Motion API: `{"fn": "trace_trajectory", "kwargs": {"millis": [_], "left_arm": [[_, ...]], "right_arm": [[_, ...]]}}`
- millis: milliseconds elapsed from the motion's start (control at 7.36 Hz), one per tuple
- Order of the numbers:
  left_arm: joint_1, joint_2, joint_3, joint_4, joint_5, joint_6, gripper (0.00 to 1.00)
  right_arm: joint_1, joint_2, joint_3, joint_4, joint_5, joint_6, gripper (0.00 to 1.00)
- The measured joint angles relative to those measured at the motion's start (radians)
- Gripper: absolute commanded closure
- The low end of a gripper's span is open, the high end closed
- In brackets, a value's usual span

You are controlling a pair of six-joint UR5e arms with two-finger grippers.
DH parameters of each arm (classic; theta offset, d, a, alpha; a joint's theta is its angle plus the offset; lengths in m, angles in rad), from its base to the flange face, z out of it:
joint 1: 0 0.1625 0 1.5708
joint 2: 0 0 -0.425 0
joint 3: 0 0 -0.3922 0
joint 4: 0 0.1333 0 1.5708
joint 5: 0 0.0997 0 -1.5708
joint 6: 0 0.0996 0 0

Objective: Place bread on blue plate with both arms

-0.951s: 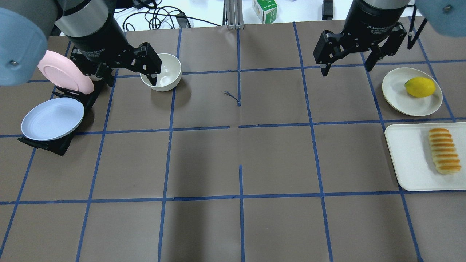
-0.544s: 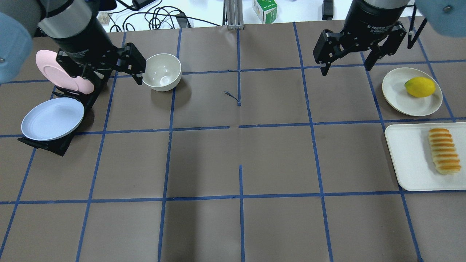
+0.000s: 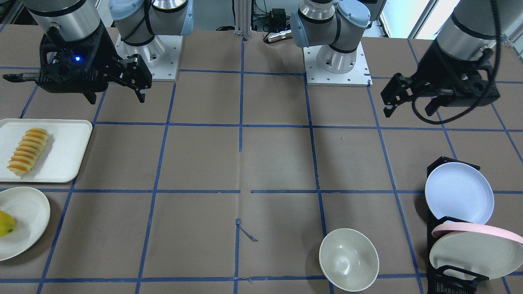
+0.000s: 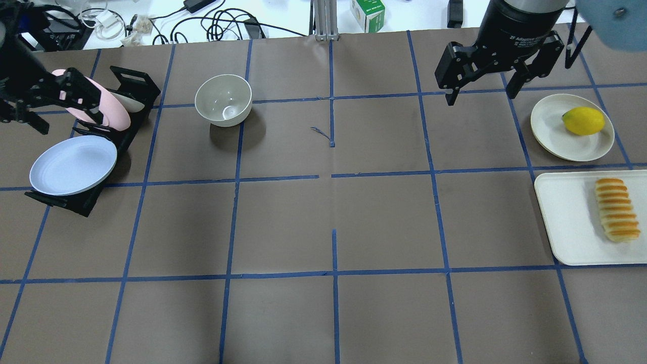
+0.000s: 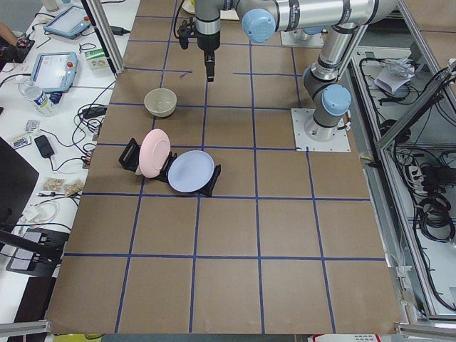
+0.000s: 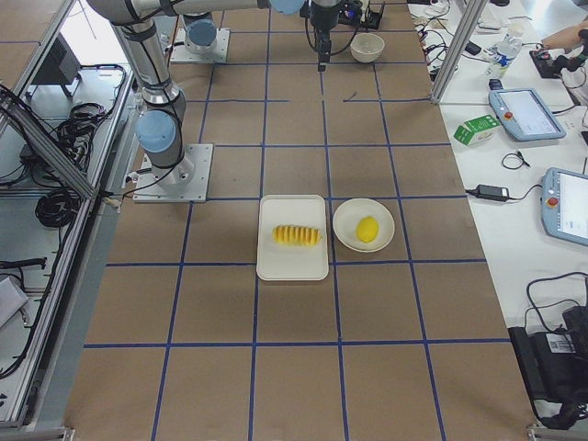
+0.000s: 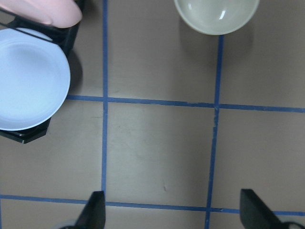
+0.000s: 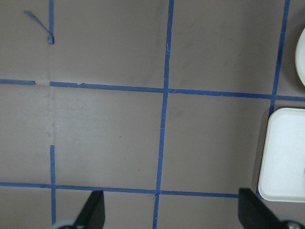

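The blue plate's side is too wide for the fingers. My left gripper should next pick up the blue plate by its thin raised rim.
The bread lies on a white tray at the right edge of the table; it also shows in the front view. The blue plate leans tilted in a black rack at the far left, and shows in the front view and the left wrist view. My left gripper is open and empty, high up by the rack; the front view shows it too. My right gripper is open and empty, back-left of the tray.
A pink-rimmed plate stands in the same rack behind the blue one. A white bowl sits to the rack's right. A lemon lies on a cream plate behind the tray. Cables and a carton lie beyond the table's far edge.
My left gripper has moved leftward, away from the white bowl, to above the rack at the table's left edge. The right arm has not moved.
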Motion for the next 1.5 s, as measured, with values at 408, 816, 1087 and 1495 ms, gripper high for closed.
{"fn": "trace_trajectory", "kwargs": {"millis": [408, 816, 1087, 1495], "left_arm": [[0.184, -0.157, -0.002, 0.122, -0.005, 0.039, 0.0], [0.3, -0.329, 0.037, 0.23, -0.014, 0.046, 0.0], [0.325, -0.412, 0.067, 0.312, -0.016, 0.046, 0.06], [0.336, -0.493, 0.107, 0.371, -0.02, 0.046, 0.25]], "right_arm": [[0.0, 0.0, 0.001, -0.002, -0.001, 0.002, 0.0], [0.0, 0.0, 0.002, -0.003, -0.003, 0.001, 0.0], [0.0, 0.0, 0.002, -0.002, -0.004, 0.001, 0.0], [0.001, -0.001, 0.002, 0.002, -0.001, 0.006, 0.0]]}}
